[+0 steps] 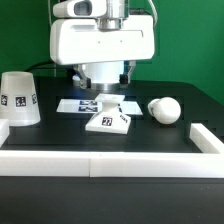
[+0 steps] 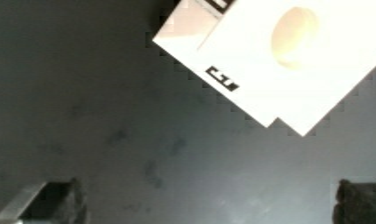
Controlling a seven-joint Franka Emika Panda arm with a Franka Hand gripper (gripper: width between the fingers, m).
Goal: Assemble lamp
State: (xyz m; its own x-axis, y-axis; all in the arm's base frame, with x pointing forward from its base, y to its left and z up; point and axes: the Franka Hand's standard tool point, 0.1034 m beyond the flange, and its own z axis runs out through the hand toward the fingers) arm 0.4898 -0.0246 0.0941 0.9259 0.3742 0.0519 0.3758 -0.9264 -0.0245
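Note:
The gripper picks up the lamp base by its raised square top with the round hole (image 1: 110, 98) (image 2: 295, 35) next, to bring it over to the white rails for assembly.
The white square lamp base (image 1: 110, 120) lies on the black table in the middle, with a tag on its front edge. In the wrist view the base (image 2: 238, 55) shows its round hole (image 2: 295, 35). The white bulb (image 1: 164, 109) lies on its side to the exterior view's right of the base. The cone shade (image 1: 20, 97) stands at the exterior view's left. My gripper (image 1: 103, 84) hangs above and just behind the base. In the wrist view the gripper (image 2: 203, 205) is open and empty, with only bare table between its dark fingers (image 2: 43, 203).
The marker board (image 1: 78, 104) lies flat behind the base. White rails edge the table along the front (image 1: 100, 160), the left (image 1: 3, 128) and the right (image 1: 205, 138). The big white robot pedestal (image 1: 100, 40) stands at the back.

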